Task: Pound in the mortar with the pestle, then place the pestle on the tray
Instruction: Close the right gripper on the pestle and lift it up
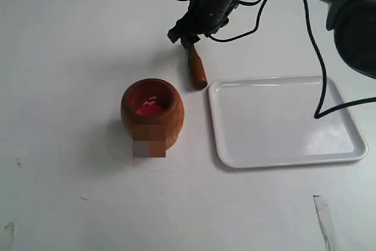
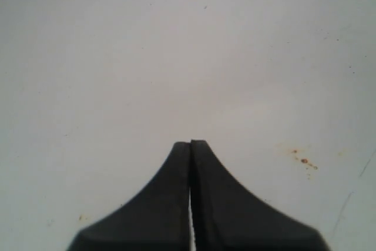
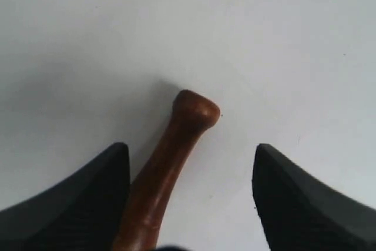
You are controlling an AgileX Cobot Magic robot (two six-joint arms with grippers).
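Observation:
The robot's right gripper needs to pound in the mortar (image 1: 153, 114) with the pestle, so it should next grab the pestle by its slim handle below its knob (image 1: 193, 57).
The orange-brown mortar (image 1: 153, 114) stands upright on the white table, its red inside showing. The dark reddish-brown pestle (image 1: 196, 69) lies on the table between the mortar and the white tray (image 1: 282, 157), its thin end under my right gripper (image 1: 187, 38). In the right wrist view the pestle (image 3: 167, 168) lies between the open fingers (image 3: 76, 204), close to one finger and apart from the other, its knob pointing away. My left gripper (image 2: 191, 143) is shut on nothing over bare table and does not show in the exterior view.
A black cable (image 1: 317, 57) hangs from the right arm and dips over the tray's far right part. Small brown stains (image 2: 304, 160) mark the table near the left gripper. Scuffs show along the table's front.

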